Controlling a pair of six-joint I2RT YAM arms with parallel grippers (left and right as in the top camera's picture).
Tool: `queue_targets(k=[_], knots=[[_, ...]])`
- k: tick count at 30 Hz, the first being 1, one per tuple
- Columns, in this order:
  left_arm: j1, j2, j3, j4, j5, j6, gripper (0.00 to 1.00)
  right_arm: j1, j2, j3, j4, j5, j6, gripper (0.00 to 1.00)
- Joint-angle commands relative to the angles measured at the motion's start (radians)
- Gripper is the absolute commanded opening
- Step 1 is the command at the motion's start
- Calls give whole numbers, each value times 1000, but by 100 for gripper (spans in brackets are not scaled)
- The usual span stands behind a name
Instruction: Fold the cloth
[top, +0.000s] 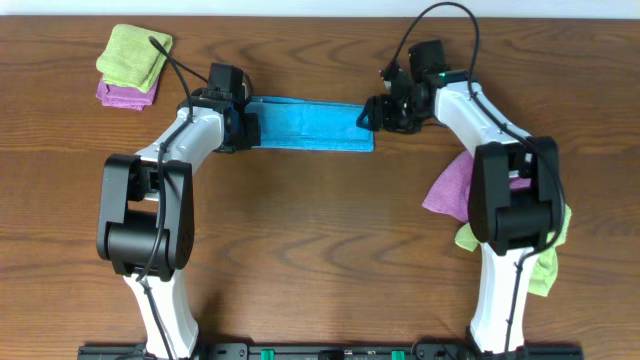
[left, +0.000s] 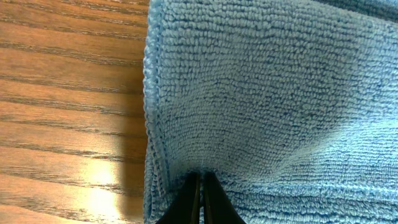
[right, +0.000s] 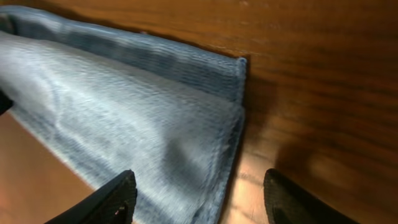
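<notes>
My right fingers should next pinch the sky-blue cloth's short end to fold it toward the other end.
The sky-blue cloth (top: 308, 123) lies folded into a long strip on the wooden table, between my two grippers. My left gripper (top: 238, 125) is at its left end; in the left wrist view its black fingers (left: 202, 186) are pressed together on the cloth's (left: 267, 93) edge. My right gripper (top: 372, 115) is at the strip's right end. In the right wrist view its fingers (right: 199, 196) are spread wide, one over the cloth (right: 118, 106), one over bare wood, holding nothing. No white tag shows.
A lime-green cloth (top: 134, 53) lies on a purple cloth (top: 122, 95) at the back left. Another purple cloth (top: 451, 186) and lime-green cloth (top: 540, 270) lie by the right arm's base.
</notes>
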Motion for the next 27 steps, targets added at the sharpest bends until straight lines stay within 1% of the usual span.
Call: queue_targets(k=[1, 2, 6, 8, 11, 12, 13, 17, 21, 27], knots=[[1, 26, 0, -20, 4, -5, 6, 14, 47, 0, -1, -24, 33, 64], [1, 26, 0, -19, 4, -5, 6, 20, 51, 0, -3, -27, 34, 64], [1, 26, 0, -21, 5, -5, 6, 49, 59, 0, -8, -41, 33, 53], [1, 26, 0, -21, 9, -5, 6, 61, 59, 0, -8, -41, 33, 45], [2, 24, 9, -26, 47, -5, 6, 63, 59, 0, -8, -41, 33, 21], [3, 20, 17, -35, 56, -5, 6, 63, 59, 0, -8, -41, 34, 10], [4, 16, 29, -50, 57, -5, 6, 62, 59, 0, -12, -41, 34, 2], [13, -48, 120, -153, 48, -2, 5, 36, 57, 11, -76, -34, 33, 1], [32, -151, 212, -272, 44, 4, 6, -7, 49, 50, -199, 27, 29, 1], [61, -358, 238, -413, 37, 3, 6, -74, 5, 172, -474, 328, 21, 1]])
